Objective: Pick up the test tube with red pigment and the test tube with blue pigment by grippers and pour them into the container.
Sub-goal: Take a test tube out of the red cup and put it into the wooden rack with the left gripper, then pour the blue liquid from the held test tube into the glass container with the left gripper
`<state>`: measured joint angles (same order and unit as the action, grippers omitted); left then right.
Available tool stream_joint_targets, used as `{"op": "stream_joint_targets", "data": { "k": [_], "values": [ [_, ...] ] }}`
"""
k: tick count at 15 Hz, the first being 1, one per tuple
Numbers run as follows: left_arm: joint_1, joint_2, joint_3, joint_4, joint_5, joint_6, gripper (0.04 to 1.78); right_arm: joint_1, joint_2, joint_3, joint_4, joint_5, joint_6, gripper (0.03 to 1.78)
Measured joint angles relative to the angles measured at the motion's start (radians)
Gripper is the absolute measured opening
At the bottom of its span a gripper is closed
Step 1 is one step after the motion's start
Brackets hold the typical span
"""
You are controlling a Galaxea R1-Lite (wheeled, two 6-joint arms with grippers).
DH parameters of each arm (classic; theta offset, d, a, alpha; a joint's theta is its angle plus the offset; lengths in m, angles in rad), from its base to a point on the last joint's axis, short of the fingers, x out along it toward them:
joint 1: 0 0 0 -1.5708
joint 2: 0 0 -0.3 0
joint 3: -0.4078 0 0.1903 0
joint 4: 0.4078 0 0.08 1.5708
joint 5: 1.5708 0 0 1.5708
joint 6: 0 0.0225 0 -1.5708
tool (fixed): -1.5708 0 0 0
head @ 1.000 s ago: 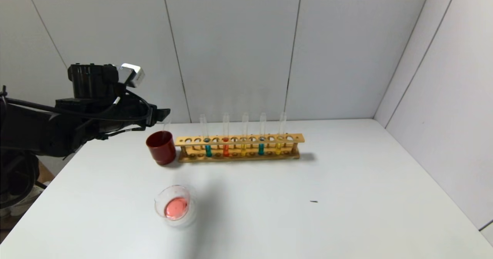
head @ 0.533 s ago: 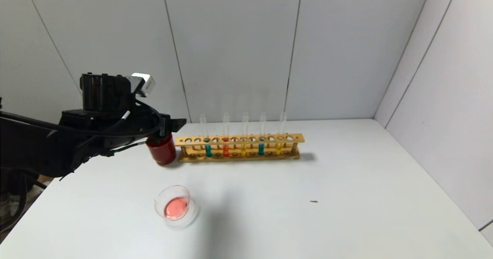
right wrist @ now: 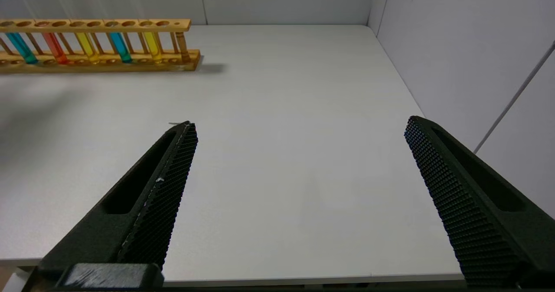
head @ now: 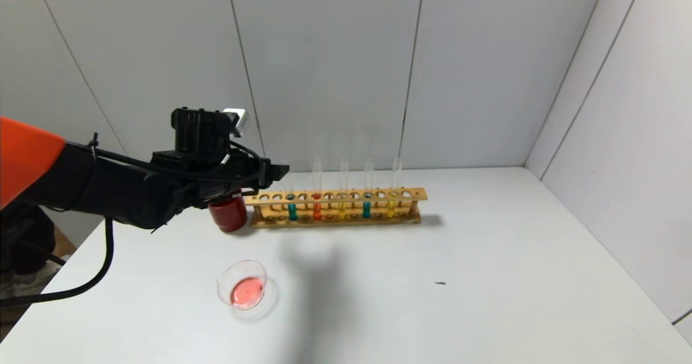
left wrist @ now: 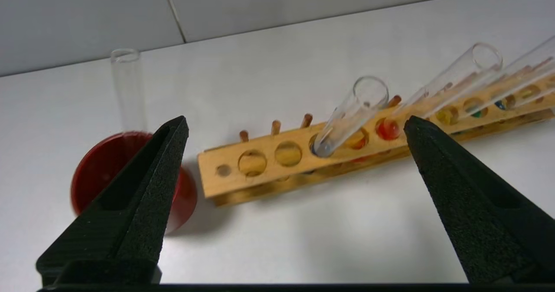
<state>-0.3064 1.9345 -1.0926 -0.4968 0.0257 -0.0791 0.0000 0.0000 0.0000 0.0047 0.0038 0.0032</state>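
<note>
My left gripper should next grab the blue tube by its clear upper section point(head: 288, 182) point(left wrist: 357, 107) to pour it, because the wooden rack closes around the tube's lower end.
A wooden rack point(head: 335, 197) at the table's back holds a test tube with red pigment point(head: 317, 210), two with blue pigment point(head: 292, 210) point(head: 366, 208) and two yellow ones. My left gripper point(head: 277, 172) is open and empty, hovering at the rack's left end. In the left wrist view it point(left wrist: 295, 129) frames the leftmost blue tube point(left wrist: 349, 116), with the red tube point(left wrist: 387, 129) just beyond. The glass container point(head: 243, 287) holds pink-red liquid near the table's front left. My right gripper point(right wrist: 299, 127) is open and empty over the table's right front, out of the head view.
A dark red cup point(head: 228, 215) stands at the rack's left end with an empty clear tube point(left wrist: 128, 88) in it. The rack also shows in the right wrist view point(right wrist: 99, 62). A small dark speck point(head: 440, 283) lies on the white table. Walls close the back and right.
My left arm has moved right, from above the red cup to the rack's left end, with its fingers open throughout. The empty tube stays in the cup.
</note>
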Motion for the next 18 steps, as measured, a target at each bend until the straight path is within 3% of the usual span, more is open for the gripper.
{"op": "stream_joint_targets", "data": {
  "k": [5,8,10,15,16,18],
  "values": [
    [-0.02,0.112,-0.111,0.011,0.001,0.002,1.75,0.0,0.0,0.0,0.0,0.0,0.0,1.75],
    [-0.021,0.169,-0.15,0.011,0.001,0.002,1.59,0.0,0.0,0.0,0.0,0.0,0.0,1.75],
    [-0.02,0.202,-0.173,0.01,0.001,0.003,1.35,0.0,0.0,0.0,0.0,0.0,0.0,1.75],
    [-0.025,0.237,-0.189,0.008,0.0,0.008,0.46,0.0,0.0,0.0,0.0,0.0,0.0,1.75],
    [-0.025,0.237,-0.187,0.008,-0.001,0.009,0.36,0.0,0.0,0.0,0.0,0.0,-0.001,1.75],
    [-0.031,0.236,-0.185,0.009,0.004,0.01,0.33,0.0,0.0,0.0,0.0,0.0,0.0,1.75]
  ]
}}
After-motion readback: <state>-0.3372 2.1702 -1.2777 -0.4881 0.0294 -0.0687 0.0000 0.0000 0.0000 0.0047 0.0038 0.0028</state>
